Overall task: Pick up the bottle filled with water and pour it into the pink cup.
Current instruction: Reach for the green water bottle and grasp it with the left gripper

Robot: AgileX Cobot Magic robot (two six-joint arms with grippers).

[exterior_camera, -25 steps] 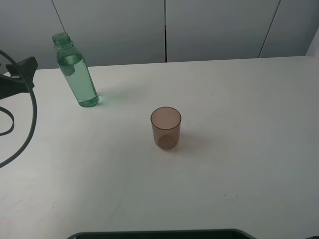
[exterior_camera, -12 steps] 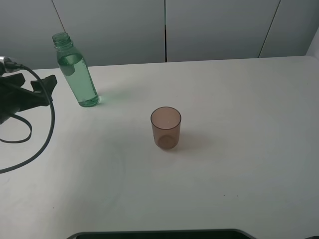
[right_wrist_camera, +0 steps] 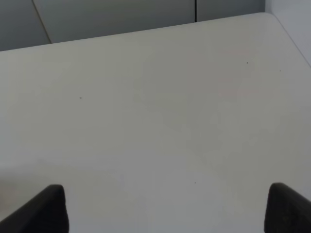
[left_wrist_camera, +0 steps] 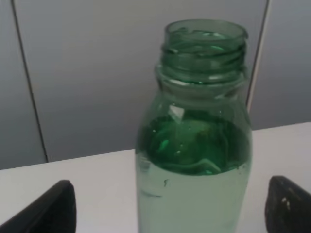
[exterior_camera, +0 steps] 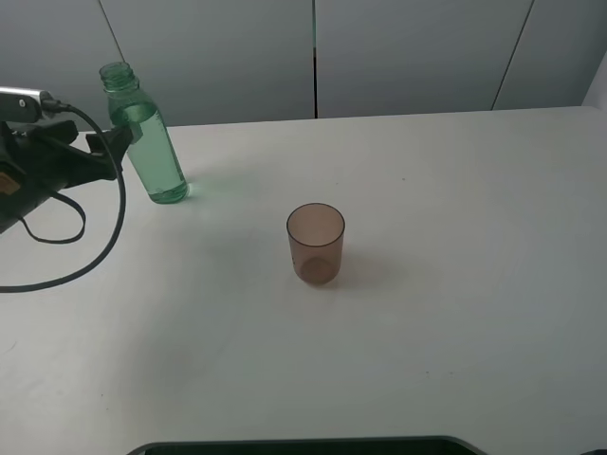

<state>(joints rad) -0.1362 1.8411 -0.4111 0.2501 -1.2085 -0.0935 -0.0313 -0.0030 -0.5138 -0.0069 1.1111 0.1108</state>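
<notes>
Next, my left gripper grabs the bottle by its body (exterior_camera: pixel 156 161), to leave the green-tinted bottle's opening (exterior_camera: pixel 116 69) free to pour into the pink cup.
The green-tinted bottle (exterior_camera: pixel 147 142) stands upright and uncapped at the back left of the white table, with clear liquid inside. It stands near the middle of the left wrist view (left_wrist_camera: pixel 194 155). My left gripper (exterior_camera: pixel 119 140) is open just left of the bottle, its fingertips (left_wrist_camera: pixel 53 208) wide apart on either side and not touching it. The pink cup (exterior_camera: pixel 315 244) stands upright near the table's middle, well right of the bottle. My right gripper (right_wrist_camera: pixel 165 213) is open over bare table; it does not show in the exterior high view.
Black cables (exterior_camera: pixel 66 246) loop over the table's left side under the left arm. Grey wall panels (exterior_camera: pixel 313 57) rise behind the table's back edge. A dark edge (exterior_camera: pixel 303 444) runs along the table's front.
My left gripper has moved right and toward the back, from the table's left edge up to the bottle. The bottle and cup have not moved.
</notes>
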